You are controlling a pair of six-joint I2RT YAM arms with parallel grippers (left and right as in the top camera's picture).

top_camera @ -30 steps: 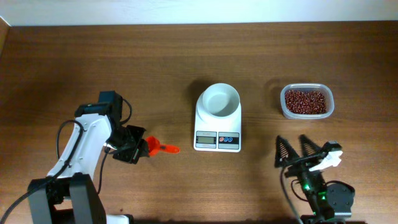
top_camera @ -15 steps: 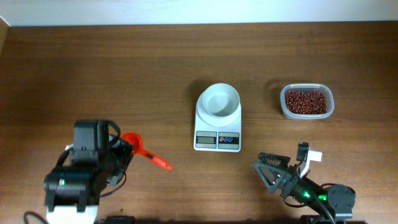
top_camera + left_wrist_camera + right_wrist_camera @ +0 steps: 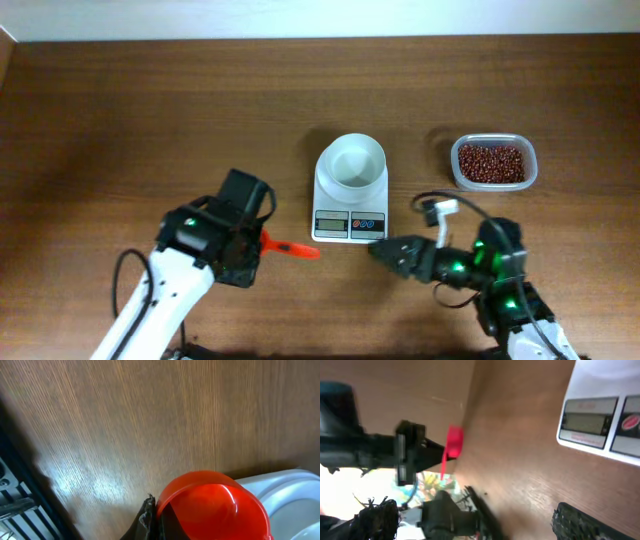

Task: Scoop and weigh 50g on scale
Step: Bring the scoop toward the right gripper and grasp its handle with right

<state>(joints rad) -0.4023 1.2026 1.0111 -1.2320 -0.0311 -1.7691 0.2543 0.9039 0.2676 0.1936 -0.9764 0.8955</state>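
The handle's tip [image 3: 315,252] stops short of my right gripper's fingers. My left gripper should first move about 11 cm toward my right gripper and about 2 cm down, and keep holding the red scoop until the right gripper's fingers close on its handle.
The white scale [image 3: 349,226] stands mid-table with a white round bowl [image 3: 352,162] on it, and the bowl looks empty. My left gripper [image 3: 256,245] is shut on a red scoop [image 3: 292,247], just left of the scale's front. In the left wrist view the scoop's cup [image 3: 212,507] fills the foreground, with one fingertip [image 3: 148,512] against its rim and the scale [image 3: 295,492] just beyond. My right gripper [image 3: 381,250] lies open just in front of the scale's display, pointing left. The right wrist view shows the display [image 3: 585,420], both fingers [image 3: 582,522] and the far scoop [image 3: 454,442].
A clear tub of red-brown beans [image 3: 492,163] sits right of the scale. The left arm's body [image 3: 170,290] runs down toward the front edge, the right arm's [image 3: 500,290] at the lower right. A pale wall strip borders the table's far edge.
My left arm has swung right, bringing the scoop next to the scale. My right arm has turned and reached left, its open gripper now lying in front of the scale.
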